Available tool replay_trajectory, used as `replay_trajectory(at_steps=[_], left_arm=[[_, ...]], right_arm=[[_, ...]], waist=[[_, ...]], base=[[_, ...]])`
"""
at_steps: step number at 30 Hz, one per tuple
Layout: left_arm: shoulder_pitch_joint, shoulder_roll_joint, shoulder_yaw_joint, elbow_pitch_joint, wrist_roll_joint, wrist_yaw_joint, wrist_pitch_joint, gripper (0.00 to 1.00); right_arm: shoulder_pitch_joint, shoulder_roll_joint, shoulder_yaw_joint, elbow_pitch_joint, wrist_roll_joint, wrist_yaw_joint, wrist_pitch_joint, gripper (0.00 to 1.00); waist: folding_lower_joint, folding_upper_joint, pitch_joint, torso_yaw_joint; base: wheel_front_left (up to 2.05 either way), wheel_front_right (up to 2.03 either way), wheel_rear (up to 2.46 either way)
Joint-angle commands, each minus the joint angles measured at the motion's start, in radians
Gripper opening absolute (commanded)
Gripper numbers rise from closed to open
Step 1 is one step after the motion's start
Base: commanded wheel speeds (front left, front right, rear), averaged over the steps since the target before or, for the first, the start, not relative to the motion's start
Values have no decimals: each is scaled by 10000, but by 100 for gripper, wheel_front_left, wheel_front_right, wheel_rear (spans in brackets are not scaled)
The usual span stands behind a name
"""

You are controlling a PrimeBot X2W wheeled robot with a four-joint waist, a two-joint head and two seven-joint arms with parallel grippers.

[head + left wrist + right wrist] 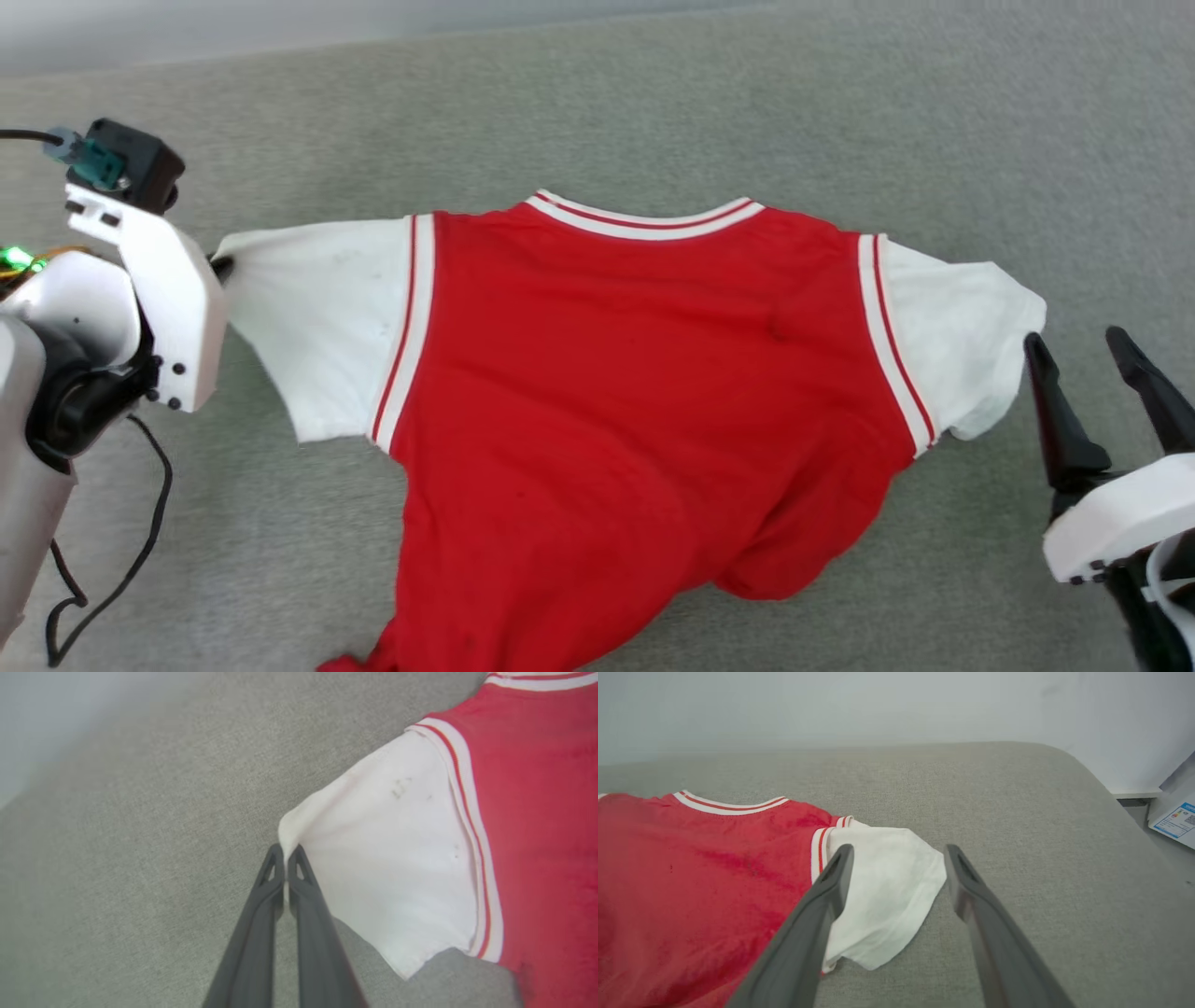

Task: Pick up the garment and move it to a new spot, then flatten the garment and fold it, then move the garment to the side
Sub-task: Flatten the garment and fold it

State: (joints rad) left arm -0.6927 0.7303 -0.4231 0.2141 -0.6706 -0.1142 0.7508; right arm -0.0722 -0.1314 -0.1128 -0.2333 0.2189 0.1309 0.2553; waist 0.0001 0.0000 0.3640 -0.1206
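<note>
I need to grab the red jersey (627, 381) by its white sleeve tip (1025, 314) with my right gripper next. Then I can pick up the jersey to flatten and fold it.
The garment (635, 392) is a red jersey T-shirt with white sleeves and striped trim, spread plain side up on the grey cushion. My left gripper (285, 851) is shut on the outer corner of the garment's left white sleeve (392, 858); in the head view its fingertips sit at the sleeve edge (220, 266). My right gripper (1088, 347) stands open just right of the right white sleeve (962, 345). In the right wrist view its open fingers (899, 851) straddle that sleeve's outer edge (887, 896), above the cloth.
The grey fabric surface (597, 112) stretches beyond the collar toward a pale wall. A black cable (140, 541) hangs by my left arm. A white box with a blue label (1176, 819) sits off the surface's right end.
</note>
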Motion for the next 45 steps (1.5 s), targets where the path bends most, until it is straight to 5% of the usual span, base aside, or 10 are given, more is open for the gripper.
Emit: replay_trajectory(at_steps=[1,13,20,29,39,41,45], left_arm=[[171,66,-22,-380,137,-6,-293,0],[742,330,11,-3656,339,144,-998,0],[1019,390,4,-5487,291,295,-1001,0],[675,190,-327,-6478,419,196,-1073,0],[483,16,-507,-6420,491,115,-1334,0],[550,14,-466,-6275,490,154,-1416,0],[721,92,-325,-5946,519,259,-1637,0]], right_arm=[[-5,-266,-90,-163,166,-3,678,100],[-1027,-1820,-801,-510,1262,-3,6130,100],[-2575,-2787,-803,611,1135,-3,8733,100],[-3954,-3433,-368,2699,11,-3,9254,100],[-3417,-2942,441,4383,322,14,8984,98],[-3342,-2967,518,4497,397,14,8767,0],[-3550,-3395,376,4383,529,7,8155,0]], waist=[[-1,0,-371,480],[-1,0,-366,1684],[-1,0,85,2274],[-1,0,645,2833],[-1,0,850,3074],[-1,0,785,3057],[-1,0,510,2947]], base=[[0,0,0],[0,0,0],[0,0,0],[0,0,0],[0,0,0],[0,0,0],[0,0,0]])
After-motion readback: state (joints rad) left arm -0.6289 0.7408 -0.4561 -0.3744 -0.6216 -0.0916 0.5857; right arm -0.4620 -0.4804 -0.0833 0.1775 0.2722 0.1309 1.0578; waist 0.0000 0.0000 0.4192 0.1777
